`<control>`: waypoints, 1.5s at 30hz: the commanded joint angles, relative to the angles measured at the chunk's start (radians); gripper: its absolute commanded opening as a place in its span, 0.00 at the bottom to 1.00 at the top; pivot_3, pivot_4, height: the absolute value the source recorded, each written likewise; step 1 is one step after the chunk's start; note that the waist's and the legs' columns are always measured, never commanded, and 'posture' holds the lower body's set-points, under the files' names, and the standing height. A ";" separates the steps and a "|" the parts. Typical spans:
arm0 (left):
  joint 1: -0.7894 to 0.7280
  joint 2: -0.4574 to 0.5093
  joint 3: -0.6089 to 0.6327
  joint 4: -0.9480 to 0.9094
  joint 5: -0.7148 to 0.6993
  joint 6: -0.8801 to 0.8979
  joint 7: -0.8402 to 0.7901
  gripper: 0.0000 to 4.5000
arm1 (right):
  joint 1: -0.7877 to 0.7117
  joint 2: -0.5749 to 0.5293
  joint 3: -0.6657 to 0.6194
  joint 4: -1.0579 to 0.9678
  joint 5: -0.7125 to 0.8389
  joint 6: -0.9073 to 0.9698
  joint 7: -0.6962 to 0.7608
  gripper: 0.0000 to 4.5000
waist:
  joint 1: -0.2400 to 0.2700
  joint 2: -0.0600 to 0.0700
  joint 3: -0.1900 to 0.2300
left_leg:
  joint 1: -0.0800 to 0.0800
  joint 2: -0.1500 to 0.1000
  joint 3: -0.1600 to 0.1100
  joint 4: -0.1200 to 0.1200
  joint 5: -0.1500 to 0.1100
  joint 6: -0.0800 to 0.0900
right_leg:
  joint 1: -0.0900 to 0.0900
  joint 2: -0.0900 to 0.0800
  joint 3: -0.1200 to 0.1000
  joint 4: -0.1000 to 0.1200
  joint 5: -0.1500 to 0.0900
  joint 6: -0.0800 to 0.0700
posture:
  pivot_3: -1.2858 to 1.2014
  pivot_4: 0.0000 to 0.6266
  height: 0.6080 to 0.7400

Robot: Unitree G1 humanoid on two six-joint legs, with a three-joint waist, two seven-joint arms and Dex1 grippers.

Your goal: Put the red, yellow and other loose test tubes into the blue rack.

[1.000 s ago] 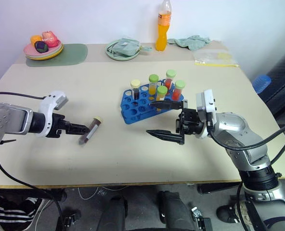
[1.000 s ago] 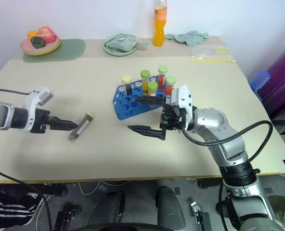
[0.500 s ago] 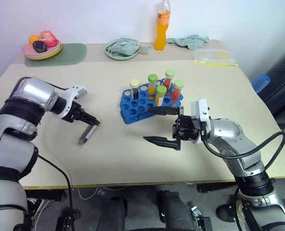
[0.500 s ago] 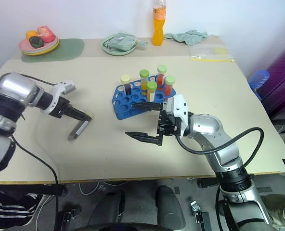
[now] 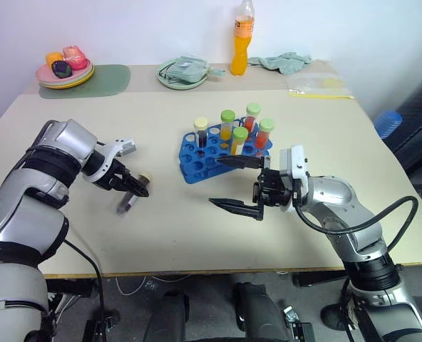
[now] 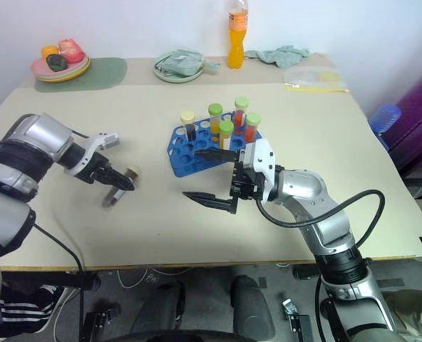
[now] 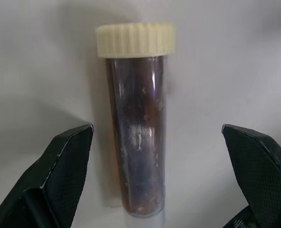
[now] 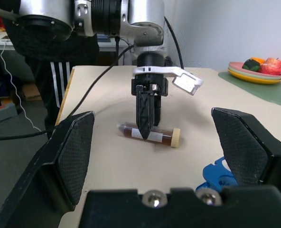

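My left fingers are beside the dark tube's middle, below the cream cap, so my left gripper should close on the tube.
A loose test tube (image 5: 131, 195) with dark brownish liquid and a cream cap lies flat on the table, left of the blue rack (image 5: 194, 155). My left gripper (image 5: 137, 187) points down over it, open. In the left wrist view the tube (image 7: 138, 142) lies between the two spread fingers, touching neither. The rack holds several upright tubes (image 5: 239, 139) with green or cream caps. My right gripper (image 5: 215, 182) hovers open and level just in front of the rack, with nothing in it. The right wrist view shows the left gripper (image 8: 145, 126) over the tube (image 8: 162, 136).
At the table's far edge stand an orange drink bottle (image 5: 242, 39), a plate of fruit (image 5: 63, 71) on a green mat (image 5: 100, 80), a green plate with a cloth (image 5: 182, 73), another cloth (image 5: 286, 62) and a plastic bag (image 5: 318, 85). A blue ribbed object (image 5: 387, 122) lies beyond the right edge.
My left arm has swung in over the table and its gripper has tipped downward above the lying tube. The tube has stayed where it was, and the right gripper has moved slightly left and toward the front edge.
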 commanded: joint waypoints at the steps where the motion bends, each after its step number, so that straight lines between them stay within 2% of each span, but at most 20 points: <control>1: 0.050 -0.038 0.047 -0.003 0.004 0.016 0.058 0.88 | -0.008 0.008 -0.012 -0.042 0.003 -0.013 -0.010 1.00 | 0.003 0.001 -0.001 | 0.001 0.000 0.000 0.000 0.000 0.000 | 0.001 0.000 0.000 0.000 0.000 0.000 | 0.52 0.24 1.00; 2: 0.063 -0.036 0.045 -0.016 0.005 0.014 0.051 0.81 | -0.006 0.006 -0.012 -0.043 0.001 -0.015 -0.011 1.00 | 0.003 0.001 -0.001 | 0.002 0.000 0.000 0.001 0.000 0.000 | 0.002 0.000 0.000 0.001 0.000 0.000 | 0.52 0.24 1.00; 8: 0.091 -0.033 0.072 -0.050 0.017 0.017 0.062 0.17 | -0.004 0.002 -0.016 -0.042 -0.008 -0.021 -0.015 1.00 | 0.004 0.001 -0.001 | 0.002 -0.001 0.000 0.001 0.000 0.000 | 0.002 -0.001 0.000 0.002 0.000 0.000 | 0.52 0.24 1.00; 14: 0.083 0.001 0.138 -0.073 0.018 0.013 0.099 0.16 | -0.005 0.007 -0.013 -0.033 -0.023 -0.038 -0.020 1.00 | 0.003 0.001 -0.001 | 0.002 -0.001 0.000 0.001 0.000 0.000 | 0.002 -0.001 0.000 0.002 0.000 0.000 | 0.52 0.24 1.00; 16: 0.086 0.011 0.207 -0.098 0.012 -0.005 0.152 0.16 | -0.003 0.007 -0.013 -0.032 -0.025 -0.041 -0.018 1.00 | 0.003 0.001 -0.001 | 0.002 -0.001 0.000 0.002 0.000 0.000 | 0.002 -0.001 0.000 0.003 0.000 0.000 | 0.52 0.24 1.00; 17: 0.103 0.016 0.280 -0.145 -0.007 -0.033 0.193 0.16 | 0.000 0.004 -0.014 -0.033 -0.027 -0.044 -0.017 1.00 | 0.002 0.000 0.000 | 0.002 -0.001 -0.001 0.002 0.000 0.000 | 0.002 -0.001 0.000 0.003 0.000 0.000 | 0.52 0.24 1.00; 20: 0.189 0.035 0.447 -0.346 -0.053 -0.087 0.280 0.16 | 0.015 -0.007 -0.022 -0.038 -0.031 -0.048 -0.016 1.00 | 0.000 -0.001 0.000 | 0.001 -0.001 -0.001 0.002 0.000 0.000 | 0.000 -0.001 0.000 0.005 0.001 -0.001 | 0.52 0.24 1.00; 23: 0.380 -0.021 0.700 -0.669 -0.100 -0.236 0.450 0.16 | 0.039 -0.023 -0.049 -0.052 -0.024 -0.038 -0.029 1.00 | 0.000 -0.001 0.000 | 0.000 -0.001 -0.001 0.002 0.000 0.000 | -0.001 -0.002 0.000 0.006 0.001 -0.002 | 0.52 0.24 1.00; 25: 0.518 -0.139 0.879 -0.873 -0.174 -0.339 0.548 0.16 | 0.056 -0.036 -0.068 -0.060 -0.021 -0.038 -0.034 1.00 | 0.003 0.000 0.000 | 0.000 -0.001 0.000 0.001 0.000 0.000 | -0.001 -0.003 0.001 0.004 0.001 -0.003 | 0.52 0.24 1.00; 27: 0.624 -0.220 0.959 -1.010 -0.202 -0.392 0.622 0.16 | 0.066 -0.048 -0.082 -0.063 -0.016 -0.035 -0.034 1.00 | 0.005 0.000 0.000 | 0.000 -0.001 0.000 0.002 0.000 -0.001 | -0.001 -0.003 0.001 0.004 0.001 -0.003 | 0.52 0.24 1.00; 30: 0.782 -0.319 0.935 -1.105 -0.157 -0.689 0.671 0.16 | 0.056 -0.060 -0.099 -0.044 -0.012 -0.038 -0.031 1.00 | 0.003 0.000 0.000 | 0.001 -0.001 0.001 0.002 0.000 -0.001 | -0.001 -0.003 0.001 0.004 0.002 -0.003 | 0.52 0.24 1.00; 33: 0.837 -0.478 0.882 -1.051 -0.121 -0.945 0.775 0.16 | 0.039 -0.060 -0.108 -0.007 -0.021 -0.051 -0.024 1.00 | 0.020 0.000 0.000 | 0.002 -0.001 0.001 0.002 0.001 -0.002 | 0.001 -0.003 0.001 0.004 0.002 -0.005 | 0.52 0.24 1.00; 35: 0.833 -0.527 0.821 -0.980 -0.060 -1.102 0.801 0.16 | 0.035 -0.072 -0.111 0.001 -0.019 -0.041 -0.011 1.00 | 0.033 0.000 0.000 | 0.002 -0.001 0.001 0.003 0.001 -0.003 | 0.003 -0.003 0.000 0.001 0.001 -0.009 | 0.52 0.24 1.00; 38: 0.789 -0.587 0.766 -0.865 -0.001 -1.249 0.865 0.16 | 0.035 -0.091 -0.117 0.017 -0.026 -0.042 0.005 1.00 | 0.034 0.000 -0.001 | 0.004 -0.001 0.000 0.004 0.001 -0.003 | 0.009 -0.003 0.000 -0.005 0.002 -0.008 | 0.52 0.24 1.00; 42: 0.706 -0.648 0.705 -0.605 0.062 -1.528 0.909 0.16 | 0.046 -0.124 -0.132 0.025 -0.012 -0.011 0.014 1.00 | 0.032 0.000 -0.001 | 0.004 -0.003 0.001 0.004 0.001 -0.003 | 0.011 -0.003 0.000 -0.009 0.005 -0.003 | 0.52 0.24 1.00; 45: 0.658 -0.699 0.668 -0.469 0.052 -1.625 0.900 0.16 | 0.071 -0.144 -0.147 0.005 -0.002 0.006 0.008 1.00 | 0.032 0.000 -0.001 | 0.004 -0.003 0.001 0.004 0.001 -0.003 | 0.011 -0.003 0.000 -0.009 0.005 -0.002 | 0.52 0.24 1.00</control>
